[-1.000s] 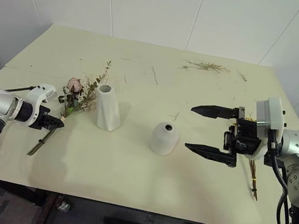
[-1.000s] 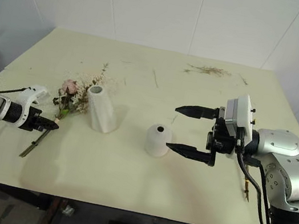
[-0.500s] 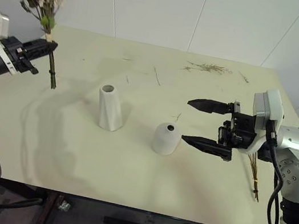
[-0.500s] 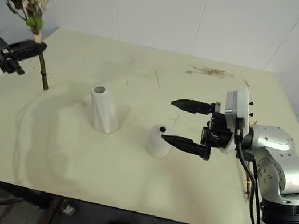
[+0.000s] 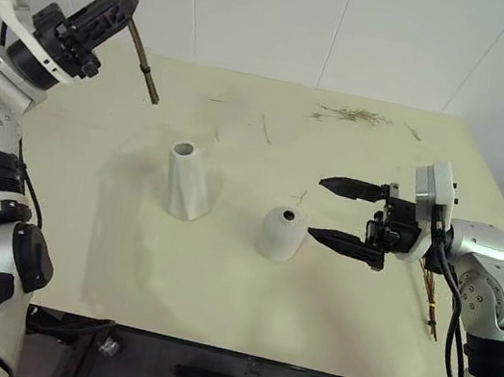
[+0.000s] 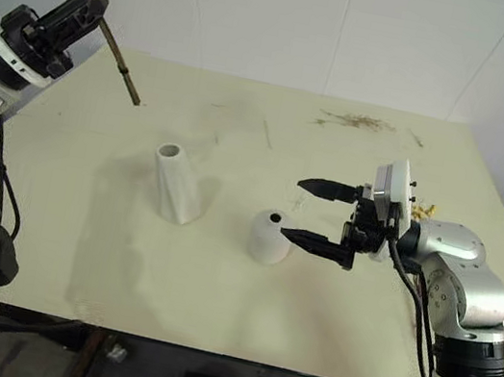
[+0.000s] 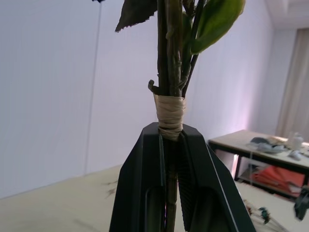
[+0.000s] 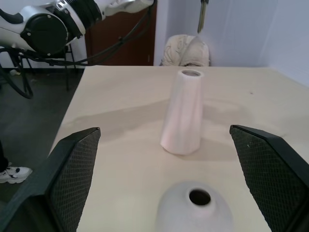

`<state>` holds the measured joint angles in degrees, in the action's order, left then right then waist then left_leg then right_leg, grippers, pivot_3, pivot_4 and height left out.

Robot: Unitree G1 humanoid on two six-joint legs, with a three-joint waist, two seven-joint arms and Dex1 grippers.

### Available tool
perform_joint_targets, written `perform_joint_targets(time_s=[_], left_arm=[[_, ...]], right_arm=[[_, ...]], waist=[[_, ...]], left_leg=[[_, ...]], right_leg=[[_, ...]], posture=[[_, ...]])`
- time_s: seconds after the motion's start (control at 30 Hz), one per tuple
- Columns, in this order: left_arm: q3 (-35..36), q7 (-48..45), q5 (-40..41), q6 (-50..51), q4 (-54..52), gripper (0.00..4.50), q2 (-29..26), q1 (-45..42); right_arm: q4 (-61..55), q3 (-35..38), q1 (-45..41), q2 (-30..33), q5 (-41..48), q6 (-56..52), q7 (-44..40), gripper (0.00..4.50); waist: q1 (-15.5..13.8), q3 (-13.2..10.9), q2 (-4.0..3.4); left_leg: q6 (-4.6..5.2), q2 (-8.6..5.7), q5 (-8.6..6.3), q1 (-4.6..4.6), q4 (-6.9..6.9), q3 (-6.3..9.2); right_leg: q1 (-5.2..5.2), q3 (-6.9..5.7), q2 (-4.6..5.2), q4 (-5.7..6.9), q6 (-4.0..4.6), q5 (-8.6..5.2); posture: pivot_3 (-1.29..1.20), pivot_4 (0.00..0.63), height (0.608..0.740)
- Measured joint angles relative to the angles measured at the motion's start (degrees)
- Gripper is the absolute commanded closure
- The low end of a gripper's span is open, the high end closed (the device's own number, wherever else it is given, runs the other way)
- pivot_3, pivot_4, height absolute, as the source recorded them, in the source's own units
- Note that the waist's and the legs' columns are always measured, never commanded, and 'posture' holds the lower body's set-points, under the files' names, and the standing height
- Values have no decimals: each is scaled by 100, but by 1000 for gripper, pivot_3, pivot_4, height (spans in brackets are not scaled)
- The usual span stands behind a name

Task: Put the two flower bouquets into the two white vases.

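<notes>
The stem ends hang above and beside the tall tapered white vase [image 5: 185, 180]. My left gripper needs to lower about 10 cm and bring the stem ends into the vase before opening to let go.
My left gripper [image 5: 118, 5] is raised high at the table's left, shut on the bound stems of the bushy bouquet [image 7: 171, 72]. Its stem ends [image 5: 148, 90] slant down toward the table, while the blooms run off the top of the eye views. The tall tapered white vase [image 5: 185, 180] stands left of centre, the short round vase [image 5: 280, 233] beside it to the right. My right gripper [image 5: 317, 207] is open and level, its fingers [image 8: 72, 174] pointing at the round vase from the right. The slim yellow bouquet [image 5: 430, 300] lies on the table behind my right arm.
Loose dried sprigs [image 5: 348, 114] lie near the table's far edge, with a thin one [image 5: 261, 128] behind the vases. A white wall backs the cream table [image 5: 215, 289], whose front edge is close to me.
My left gripper has lifted the bushy bouquet off the table, carried it high and tilted it so the stem ends point rightward. The right gripper edged a little toward the round vase, still open.
</notes>
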<state>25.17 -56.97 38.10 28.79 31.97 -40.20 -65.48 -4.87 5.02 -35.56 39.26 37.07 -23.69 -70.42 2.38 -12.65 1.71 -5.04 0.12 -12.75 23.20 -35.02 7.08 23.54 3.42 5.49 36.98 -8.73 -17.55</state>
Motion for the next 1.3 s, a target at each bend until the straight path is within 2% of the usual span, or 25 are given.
perform_joint_targets(time_s=[0.23, 0.5, 1.3], left_arm=[[-35, 190, 136, 197, -216, 4411, 214, 30], [-224, 131, 172, 217, -431, 4411, 464, 708], [-608, -30, -97, -790, -720, 4411, 885, 1568]], right_arm=[[45, 26, 27, 0, -62, 99, 85, 0], [41, 38, 248, -1, -157, 131, 232, 0], [-165, 49, 479, -201, -175, 275, 767, 0]], waist=[[44, 0, 0], [48, 0, 0], [-51, 0, 0]], left_leg=[[-1, 0, 0, -1, -3, 0], [-1, 0, 0, 0, -2, 0], [-1, -1, 0, -1, -1, 0]], right_leg=[[-3, 0, 0, 0, 0, 0], [-3, 1, 0, -4, 0, 0], [-5, 2, 0, -9, 1, 1]], posture=[[0, 150, 740], [0, 150, 740], [0, 150, 740]])
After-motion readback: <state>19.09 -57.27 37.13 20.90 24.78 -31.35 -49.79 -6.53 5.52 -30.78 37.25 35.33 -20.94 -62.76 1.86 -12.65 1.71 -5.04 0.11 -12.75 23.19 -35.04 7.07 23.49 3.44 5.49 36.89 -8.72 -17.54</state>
